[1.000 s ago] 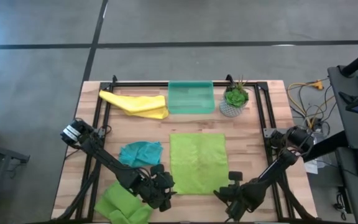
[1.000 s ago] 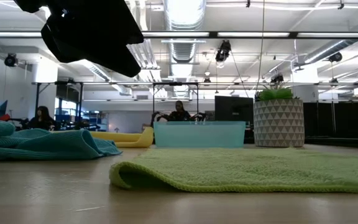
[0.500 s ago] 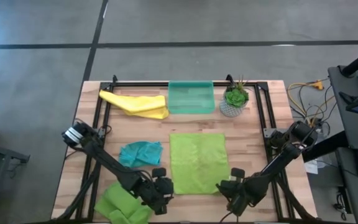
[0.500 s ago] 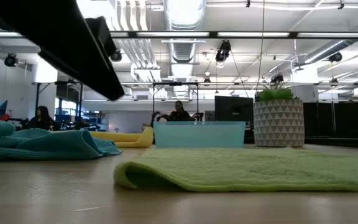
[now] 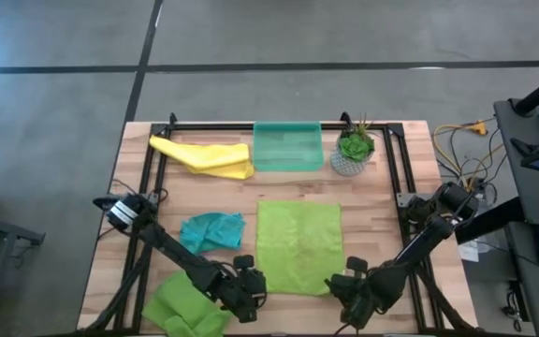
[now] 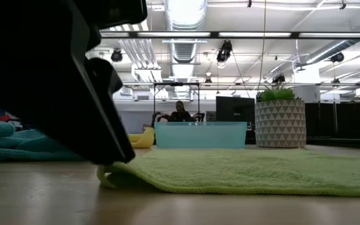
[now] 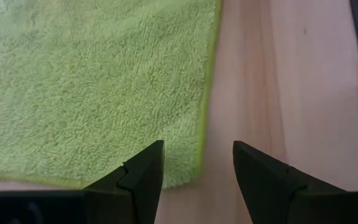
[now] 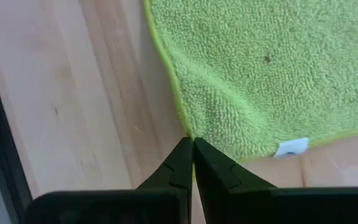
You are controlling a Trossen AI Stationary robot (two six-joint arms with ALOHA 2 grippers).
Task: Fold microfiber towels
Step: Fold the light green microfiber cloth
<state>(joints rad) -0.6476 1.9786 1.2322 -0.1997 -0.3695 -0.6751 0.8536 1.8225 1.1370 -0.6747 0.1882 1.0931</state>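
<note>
I should next grab the lime green towel by its hemmed corner [image 7: 186, 174] with my left gripper to fold it.
A lime green towel [image 5: 298, 245] lies spread flat in the middle of the table. My left gripper [image 7: 197, 155] is open at its near-left corner [image 6: 108, 175], one finger over the cloth and one over the bare wood. My right gripper [image 8: 192, 144] is shut at the towel's near-right corner, beside a white tag [image 8: 291, 147]. A teal towel [image 5: 211, 230] lies crumpled to the left. A yellow towel [image 5: 204, 154] lies at the far left. A second lime green towel [image 5: 185, 314] lies bunched at the near-left edge. My left gripper's fingers [image 7: 142, 174] stand astride the towel's near edge [image 7: 205, 124], slanting down from the left side; I cannot tell whether they touch the cloth. My right gripper pinches the towel's near-right corner [image 8: 194, 132] between its two fingertips, coming steeply from above. A low ridge [image 8: 210, 87] runs through the cloth from there. The rest lies flat on the table.
A translucent green tray [image 5: 288, 145] and a potted plant [image 5: 352, 154] stand at the far edge behind the spread towel. A black frame [image 5: 396, 168] runs around the work area. Bare wood shows to the right of the towel.
My left gripper has come down toward the table at the spread towel's near-left corner, rolling a little, and has stayed open. In the low view it has dropped from the top of the picture to the tabletop.
</note>
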